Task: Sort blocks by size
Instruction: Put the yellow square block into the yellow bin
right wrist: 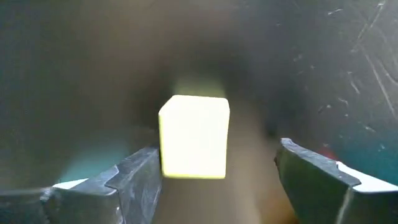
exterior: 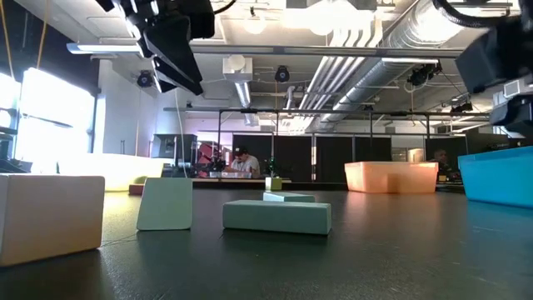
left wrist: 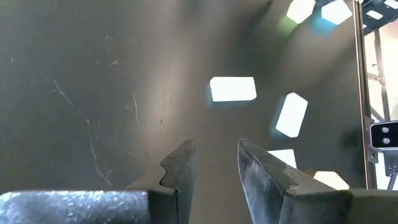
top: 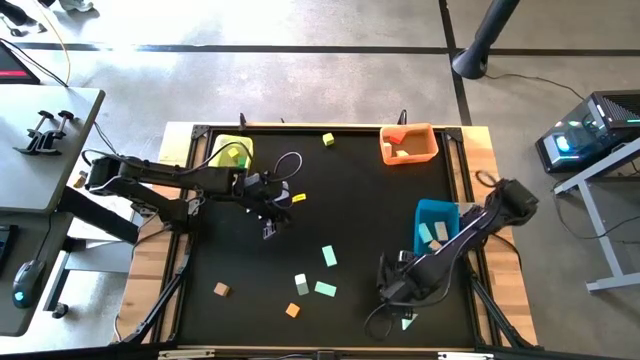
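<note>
My right gripper is going to grab the yellow cube point(right wrist: 194, 135) next, taking it by its opposite sides, so that I can sort the small blocks.
My right gripper point(top: 384, 288) is low over the black mat near its front right. It is open, and a yellow cube point(right wrist: 194, 135) rests on the mat between and just beyond its fingers. The arm hides this cube in the high view. My left gripper point(top: 270, 224) hangs above the mat left of centre, with its fingers point(left wrist: 214, 168) a little apart and empty. Loose blocks lie on the mat: a yellow one point(top: 298, 198), three mint ones point(top: 329, 256) point(top: 325, 290) point(top: 301, 285), a tan one point(top: 221, 289), an orange one point(top: 292, 310) and a mint triangle point(top: 407, 322).
A yellow bin point(top: 222, 146) with a green block stands at the far left. An orange bin point(top: 432, 143) stands at the far right, and a blue bin point(top: 430, 208) with blocks at the right. Another yellow block point(top: 328, 139) lies near the far edge. One of the mint blocks lies near the middle of the mat.
</note>
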You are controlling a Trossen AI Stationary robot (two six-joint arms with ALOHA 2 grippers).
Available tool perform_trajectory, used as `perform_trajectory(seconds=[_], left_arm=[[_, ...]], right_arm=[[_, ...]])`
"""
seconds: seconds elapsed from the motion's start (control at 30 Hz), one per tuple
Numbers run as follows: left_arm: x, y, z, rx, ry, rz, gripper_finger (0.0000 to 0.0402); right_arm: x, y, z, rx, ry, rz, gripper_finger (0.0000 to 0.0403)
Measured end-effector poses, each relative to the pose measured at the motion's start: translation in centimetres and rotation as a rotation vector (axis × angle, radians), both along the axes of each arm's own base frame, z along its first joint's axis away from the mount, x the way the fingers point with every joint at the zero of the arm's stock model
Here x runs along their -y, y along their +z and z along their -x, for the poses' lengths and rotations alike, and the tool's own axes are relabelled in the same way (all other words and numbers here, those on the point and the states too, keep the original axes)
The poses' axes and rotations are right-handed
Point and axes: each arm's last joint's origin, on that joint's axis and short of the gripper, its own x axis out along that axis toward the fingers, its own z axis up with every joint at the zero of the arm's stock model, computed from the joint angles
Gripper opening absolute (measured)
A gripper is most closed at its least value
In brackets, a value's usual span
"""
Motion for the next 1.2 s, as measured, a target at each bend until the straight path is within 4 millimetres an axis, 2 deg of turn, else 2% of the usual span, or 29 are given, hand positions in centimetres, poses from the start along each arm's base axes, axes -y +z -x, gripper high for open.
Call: perform_trajectory(seconds=[0.13,0.23,0.37,0.43,0.53,0.6,0.7,0.8,0.97,1.1,1.2], left_arm=[[0.1,0.2,-0.3,0.035,-0.001,-0.002,0.0105],[0.1,0.4,-0.5,0.070,-0.001,-0.002,0.0105],[0.1,0.6,-0.7,0.098,-0.001,-0.002,0.0105],[0.1,0.7,-0.8,0.110,0.011,0.005,0.0105],[0.2,1.0,-1.1,0.156,0.001,-0.002,0.0105],[0.5,1.5,-1.5,0.222,-0.026,-0.019,0.0105],[1.2,2.7,-2.2,0.369,-0.052,-0.020,0.0105],[2.1,4.3,-2.8,0.557,-0.114,-0.057,0.0105],[4.5,7.5,-3.0,0.942,-0.331,-0.284,0.0106],[5.4,8.6,-2.8,1.063,-0.391,-0.429,0.0127],[5.3,8.9,-2.9,1.075,-0.408,-0.511,0.0161]], right_arm=[[-0.8,-0.6,-0.8,0.023,-0.016,0.006,0.0264],[-1.1,-0.9,-1.1,0.031,-0.026,-0.007,0.0220],[-1.1,-0.7,-1.0,-0.012,-0.070,-0.067,0.0141],[-1.1,0.2,-1.2,-0.023,-0.154,-0.120,0.0127],[-0.6,2.5,-1.9,0.076,-0.244,-0.171,0.0128],[0.1,4.6,-2.7,0.239,-0.287,-0.181,0.0128],[2.1,7.9,-3.6,0.484,-0.387,-0.175,0.0128],[4.5,11.2,-4.3,0.705,-0.469,-0.186,0.0128],[7.7,16.3,-5.8,1.085,-0.456,-0.265,0.0128],[9.6,19.0,-6.9,1.319,-0.399,-0.360,0.0128],[10.9,19.6,-7.4,1.379,-0.409,-0.385,0.0128]])
